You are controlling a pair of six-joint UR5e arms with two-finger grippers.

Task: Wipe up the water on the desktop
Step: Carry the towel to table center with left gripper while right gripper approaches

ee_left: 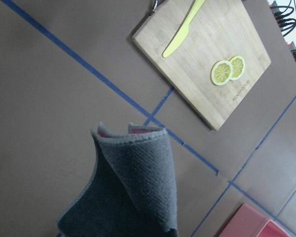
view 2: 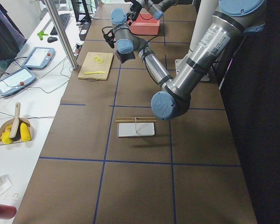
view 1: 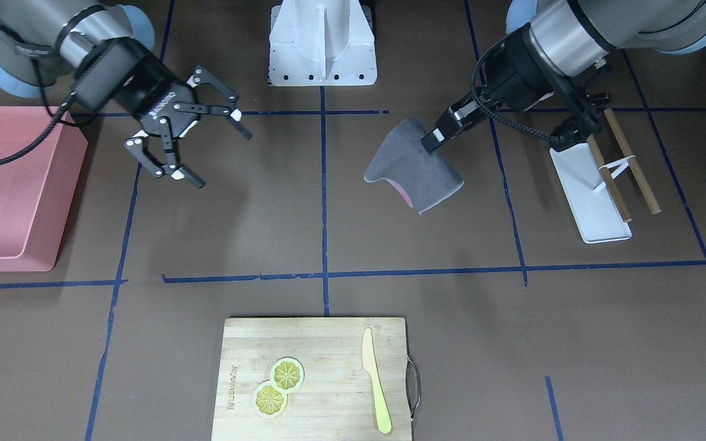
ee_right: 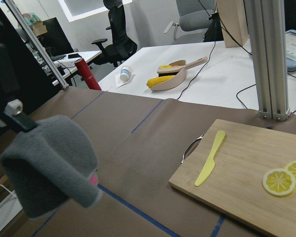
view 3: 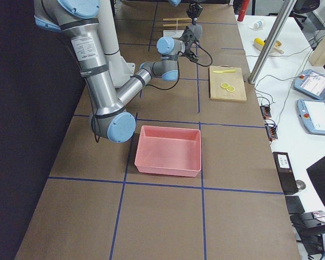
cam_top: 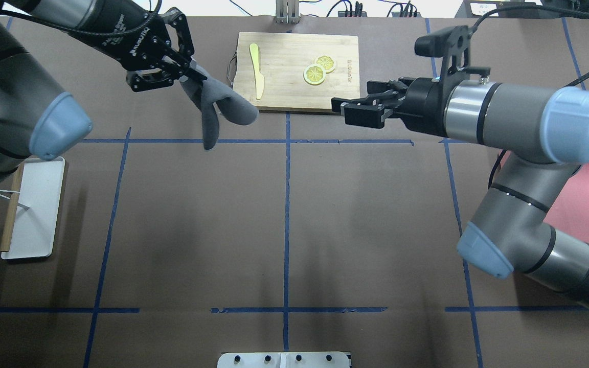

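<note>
The robot's right gripper will next take over the grey cloth from the left gripper, so it should grab the cloth by the free part [view 1: 396,184] [ee_right: 64,192] close to the left gripper's fingers.
The desktop [view 1: 267,226] is a dark-brown surface with a grid of blue tape lines [cam_top: 197,230]. I see no water on it. My left gripper [view 1: 436,139] is shut on a folded grey cloth [view 1: 414,165] with a pink underside and holds it hanging above the desktop. In the overhead view the left gripper [cam_top: 187,71] and the cloth [cam_top: 218,107] are just left of the cutting board. The cloth also shows in the left wrist view [ee_left: 133,187] and the right wrist view [ee_right: 49,163]. My right gripper [view 1: 221,156] is open and empty above the desktop [cam_top: 345,110].
A bamboo cutting board [view 1: 328,343] with two lemon slices [view 1: 279,386] and a yellow knife [view 1: 376,380] lies at the far edge. A pink bin [view 1: 16,184] stands on my right. A white tray [view 1: 598,214] with wooden sticks lies on my left.
</note>
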